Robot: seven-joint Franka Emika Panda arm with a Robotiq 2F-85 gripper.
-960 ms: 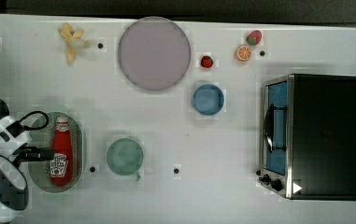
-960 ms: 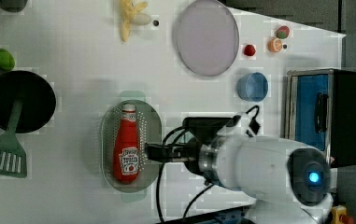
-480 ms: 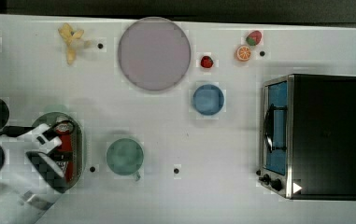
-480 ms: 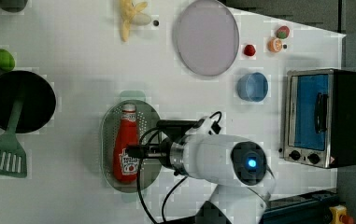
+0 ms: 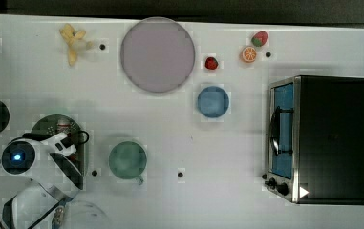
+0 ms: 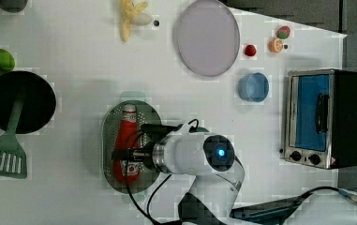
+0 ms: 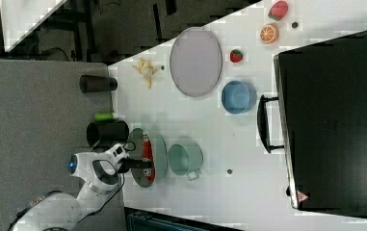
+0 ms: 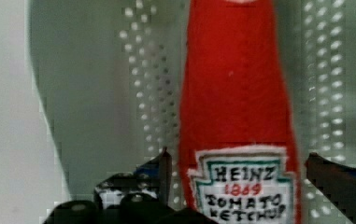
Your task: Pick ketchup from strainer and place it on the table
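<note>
The ketchup bottle needs to move from the strainer to the table, so the robot's gripper should take hold of it next by its labelled end (image 8: pixel 243 182).
The ketchup (image 6: pixel 125 136), a slim red bottle with a white label and pale cap, lies lengthwise in the pale green strainer (image 6: pixel 107 140) on the white table (image 5: pixel 218 157). My gripper (image 8: pixel 245 172) is open and low over the bottle. Its fingers (image 8: pixel 162 168) stand one on each side of the labelled end, with a gap to the bottle on both sides. In the top view the arm covers most of the strainer (image 5: pixel 43 125), and just the ketchup's cap end (image 5: pixel 64 125) peeks out. In the right view the gripper (image 7: pixel 142 164) sits across the ketchup (image 7: pixel 146 147).
A teal cup (image 5: pixel 127 160) stands just to the top view's right of the strainer. Farther off are a blue bowl (image 5: pixel 213 101), a round grey plate (image 5: pixel 157 54), a toaster oven (image 5: pixel 323 138) and a strawberry (image 5: pixel 211 63). A black pan (image 6: pixel 19 101) and green spatula (image 6: pixel 3 159) lie beside the strainer.
The arm has swung in over the strainer and come down, so the open fingers now straddle the ketchup's labelled end. The bottle has not moved.
</note>
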